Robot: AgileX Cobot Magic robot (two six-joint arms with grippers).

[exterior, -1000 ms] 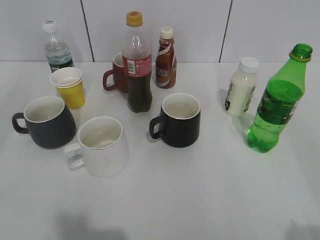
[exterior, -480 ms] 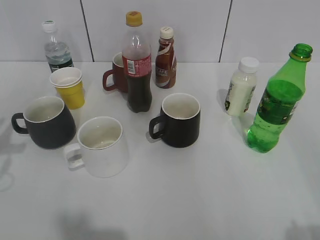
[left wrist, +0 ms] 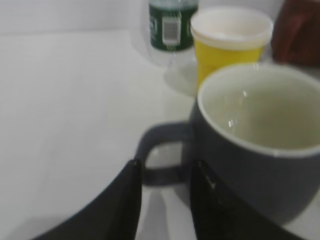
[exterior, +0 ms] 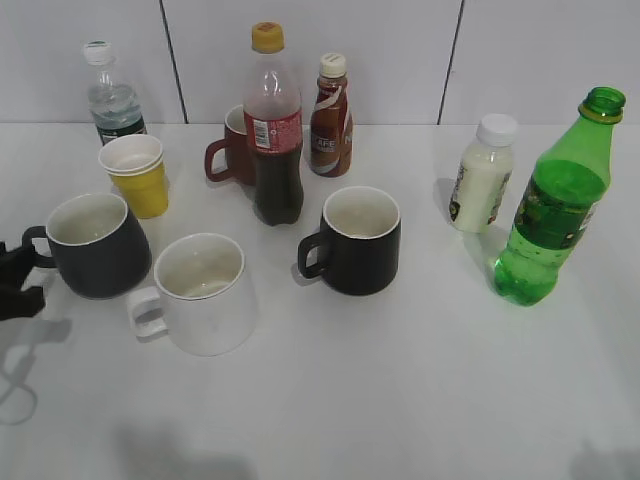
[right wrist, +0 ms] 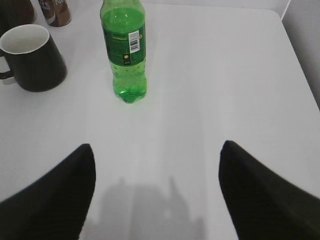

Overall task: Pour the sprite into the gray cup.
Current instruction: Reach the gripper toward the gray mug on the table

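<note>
The body of the gray cup is crowded by the white mug and the yellow cup. My left gripper should next grab the gray cup by its handle, which points left toward the gripper.
The sprite is a green capped bottle standing upright at the right of the table; it also shows in the right wrist view. The gray cup stands at the left with its handle pointing left, whitish inside and empty. My left gripper is at the left edge by that handle. In the left wrist view its fingers are open, one on each side of the handle. My right gripper is wide open and empty, well short of the sprite.
A white mug stands right in front of the gray cup. A glossy black mug is in the middle. A cola bottle, a yellow cup, a water bottle, a coffee bottle, a brown mug and a white bottle stand behind.
My left gripper has come into the exterior view at the left edge and reached the gray cup's handle. The bottles and mugs have not moved.
</note>
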